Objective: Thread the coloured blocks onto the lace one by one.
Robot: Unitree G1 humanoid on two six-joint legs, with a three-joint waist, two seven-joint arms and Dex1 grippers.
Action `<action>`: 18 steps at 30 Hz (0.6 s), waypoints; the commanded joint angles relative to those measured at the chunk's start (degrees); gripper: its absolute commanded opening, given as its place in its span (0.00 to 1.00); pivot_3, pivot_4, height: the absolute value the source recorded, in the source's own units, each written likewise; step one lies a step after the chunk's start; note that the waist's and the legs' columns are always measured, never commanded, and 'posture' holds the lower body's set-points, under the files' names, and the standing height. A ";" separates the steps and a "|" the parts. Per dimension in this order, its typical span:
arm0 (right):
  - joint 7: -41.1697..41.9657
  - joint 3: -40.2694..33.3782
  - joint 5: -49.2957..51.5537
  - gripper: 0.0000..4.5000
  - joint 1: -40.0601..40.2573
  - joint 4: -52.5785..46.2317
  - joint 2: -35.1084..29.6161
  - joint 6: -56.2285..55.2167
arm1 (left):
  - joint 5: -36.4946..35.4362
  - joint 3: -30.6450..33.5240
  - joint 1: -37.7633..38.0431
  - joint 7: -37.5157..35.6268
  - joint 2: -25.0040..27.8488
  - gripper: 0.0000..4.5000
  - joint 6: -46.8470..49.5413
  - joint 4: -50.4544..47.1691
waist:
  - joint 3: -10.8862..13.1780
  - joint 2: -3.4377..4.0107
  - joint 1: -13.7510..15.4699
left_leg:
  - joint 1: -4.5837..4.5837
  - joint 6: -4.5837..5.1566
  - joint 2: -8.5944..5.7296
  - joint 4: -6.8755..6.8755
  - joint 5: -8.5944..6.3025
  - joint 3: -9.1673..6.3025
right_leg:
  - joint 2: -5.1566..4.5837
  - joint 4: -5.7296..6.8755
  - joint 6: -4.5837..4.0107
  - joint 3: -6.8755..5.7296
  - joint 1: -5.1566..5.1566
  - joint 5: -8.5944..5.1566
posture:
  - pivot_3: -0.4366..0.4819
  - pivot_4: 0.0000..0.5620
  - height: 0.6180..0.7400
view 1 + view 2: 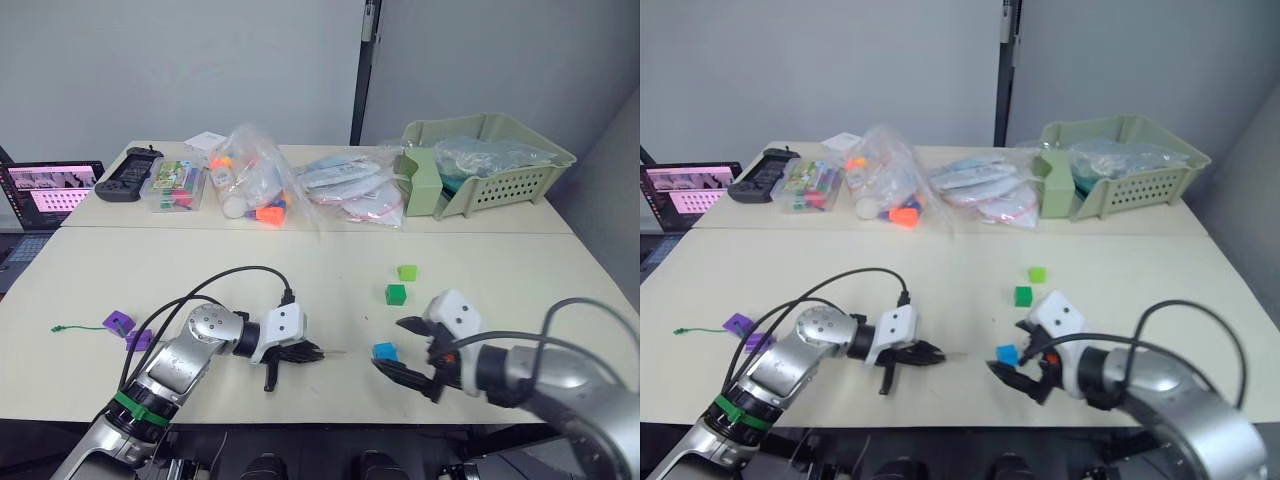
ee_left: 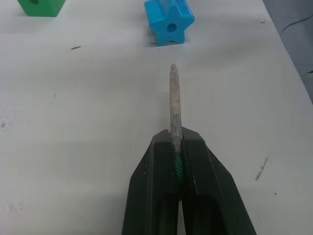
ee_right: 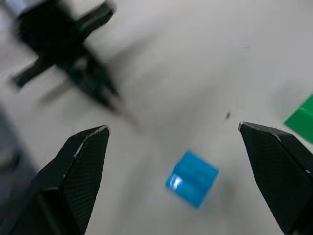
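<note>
My right gripper grabs the bright blue block by its opposite sides next, to thread the block onto the lace's pale tip (image 1: 335,351).
My left gripper (image 2: 175,142) is shut on the lace, whose stiff pale tip (image 2: 173,103) sticks out ahead of the fingers, pointing at the blue block (image 2: 169,22) and stopping short of it. The thin green lace (image 1: 62,327) trails away to the left, where two purple blocks (image 1: 118,322) lie together. My right gripper (image 3: 173,128) is open just right of the blue block (image 3: 192,177), one finger on either side and neither touching it. Further back sit a dark green block (image 1: 396,293) and a light green block (image 1: 407,272).
Along the far table stand a pale green basket (image 1: 490,160), clear bags of toys (image 1: 250,180), flat plastic bags (image 1: 350,185), a clear box (image 1: 175,185), a black controller (image 1: 125,175) and a laptop (image 1: 50,190). Black cables (image 1: 240,275) loop over my left arm.
</note>
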 commanded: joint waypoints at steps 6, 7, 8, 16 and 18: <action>20.31 19.60 -17.86 0.99 -9.13 26.56 -7.86 -39.83 | -0.91 1.18 -0.41 0.08 0.13 0.00 0.38 -3.23 | 0.00 -0.01 -0.04 | -0.03 0.00 -0.02 0.01 0.00 0.12 | 0.02 0.01 0.01 0.04 -0.06 0.00 | 0.48 0.27 1.00; 21.14 20.95 -19.46 0.99 -10.30 29.87 -7.12 -43.63 | -0.97 1.20 -0.41 0.14 0.15 0.00 0.59 -3.56 | 0.00 -0.01 -0.03 | -0.05 0.00 -0.02 0.02 0.00 0.14 | 0.01 0.02 0.01 0.05 -0.08 0.00 | 0.48 0.27 1.00; 21.76 22.32 -21.67 0.99 -11.35 33.50 -6.62 -48.13 | -0.92 1.15 -0.41 0.21 0.15 0.00 0.71 -3.79 | 0.00 -0.01 -0.02 | -0.05 0.00 -0.02 0.02 0.00 0.15 | 0.01 0.04 0.00 0.08 -0.09 0.01 | 0.48 0.27 1.00; 25.68 24.24 -25.99 0.99 -14.45 49.44 -3.38 -64.43 | -0.75 1.16 0.06 0.91 0.60 0.00 2.77 -6.56 | 0.01 0.00 0.62 | -0.04 0.00 0.00 0.03 0.00 0.06 | -0.06 0.08 -0.01 0.10 -0.08 0.03 | 0.48 0.27 1.00; 25.90 24.02 -26.17 0.88 -14.30 50.80 -3.08 -65.61 | -0.74 1.17 0.25 1.00 0.75 0.00 3.05 -6.94 | 0.00 0.00 0.84 | -0.02 0.00 0.01 0.03 0.00 0.01 | -0.06 0.10 -0.02 0.10 -0.07 0.04 | 0.48 0.27 1.00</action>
